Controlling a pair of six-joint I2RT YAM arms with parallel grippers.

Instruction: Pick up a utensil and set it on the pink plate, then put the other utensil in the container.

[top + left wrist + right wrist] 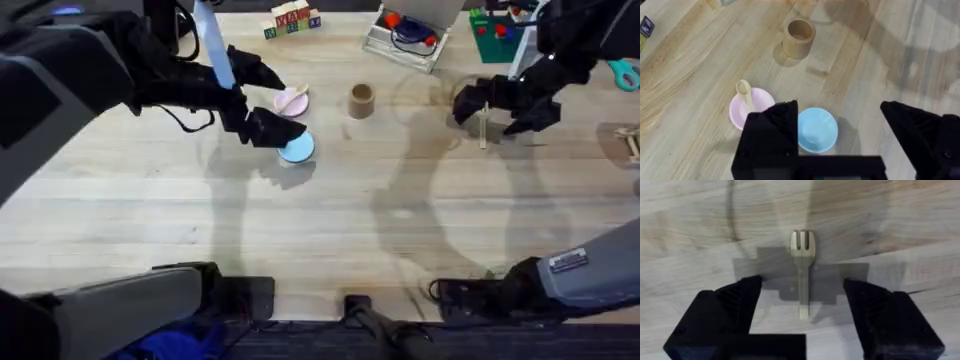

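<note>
The wooden fork is to stand in the brown cup. My right gripper should grab the fork by its handle point(804, 292) next.
The wooden spoon point(745, 94) lies with its handle on the pink plate point(761, 102) and its bowl over the rim; in the overhead view the spoon point(291, 96) is on that plate point(296, 104). My left gripper point(839, 107) point(268, 100) hovers open and empty above the two plates. The wooden fork point(803, 262) point(483, 130) lies flat on the table. My right gripper point(802, 287) point(495, 108) is open, one finger on each side of the fork's handle, not touching it. The brown cup point(361, 100) point(799, 37) stands upright between the arms.
A light-blue plate point(298, 149) point(817, 129) sits just in front of the pink one. At the back are letter blocks point(292, 18), a clear plastic box point(405, 38) and a green object point(495, 30). Wooden pieces point(630, 140) lie at the right edge.
</note>
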